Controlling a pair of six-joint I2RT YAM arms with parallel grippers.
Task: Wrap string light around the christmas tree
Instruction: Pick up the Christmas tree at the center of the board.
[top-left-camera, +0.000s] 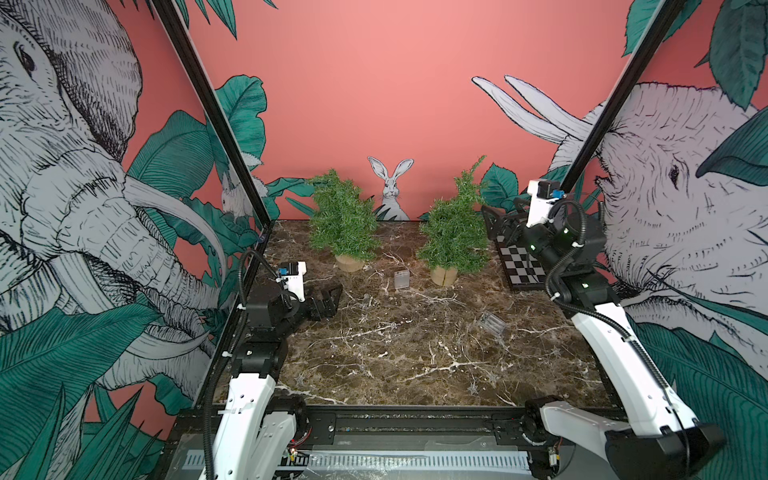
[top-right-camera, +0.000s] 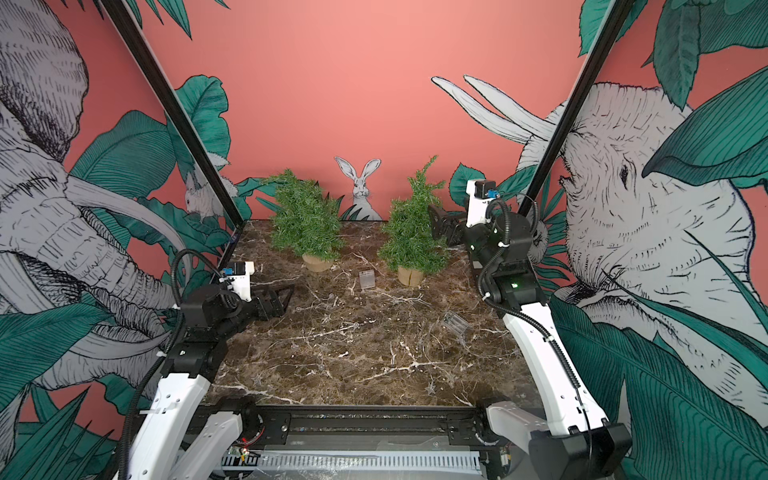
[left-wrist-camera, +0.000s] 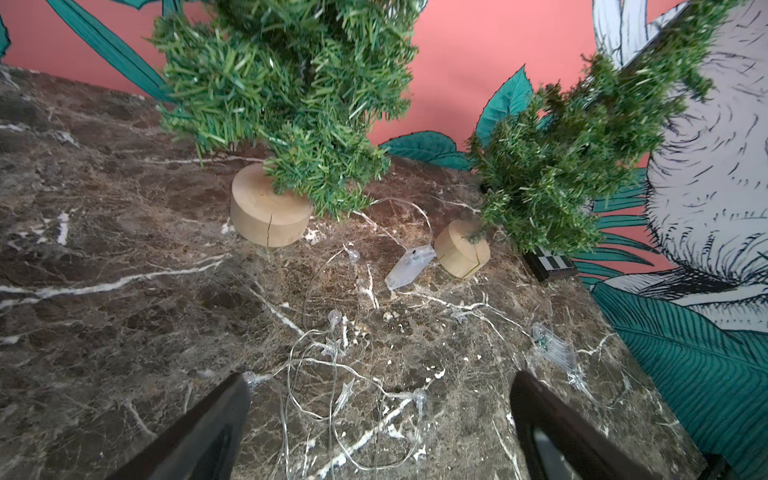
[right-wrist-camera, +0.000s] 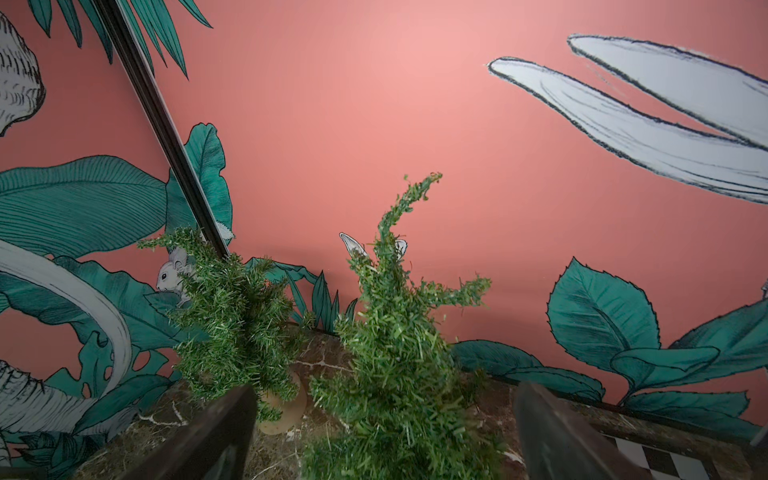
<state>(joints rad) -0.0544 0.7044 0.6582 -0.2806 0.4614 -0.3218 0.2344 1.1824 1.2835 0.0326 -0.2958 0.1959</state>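
Observation:
My right gripper grabs the christmas tree beside it near the tree's narrow top next, since the tree's base stays free to stand upright for wrapping string light.
Two small green christmas trees on wooden bases stand at the back of the marble table: the left tree (top-left-camera: 343, 220) (left-wrist-camera: 282, 95) and the right tree (top-left-camera: 453, 232) (right-wrist-camera: 399, 374). The string light (left-wrist-camera: 332, 349), a thin clear wire with star and globe bulbs, lies loose on the table in front of them. My left gripper (top-left-camera: 334, 297) (left-wrist-camera: 379, 376) is open low over the table, with coils of the wire on the table between its fingers, and it holds nothing. My right gripper (top-left-camera: 490, 218) (right-wrist-camera: 386, 387) is open, raised beside the right tree, facing its foliage.
A clear battery box (top-left-camera: 401, 279) (left-wrist-camera: 409, 266) lies between the two tree bases. A second clear box (top-left-camera: 491, 323) (left-wrist-camera: 555, 345) lies nearer the right arm. A checkerboard plate (top-left-camera: 523, 266) sits at the table's right edge. Painted walls close in three sides.

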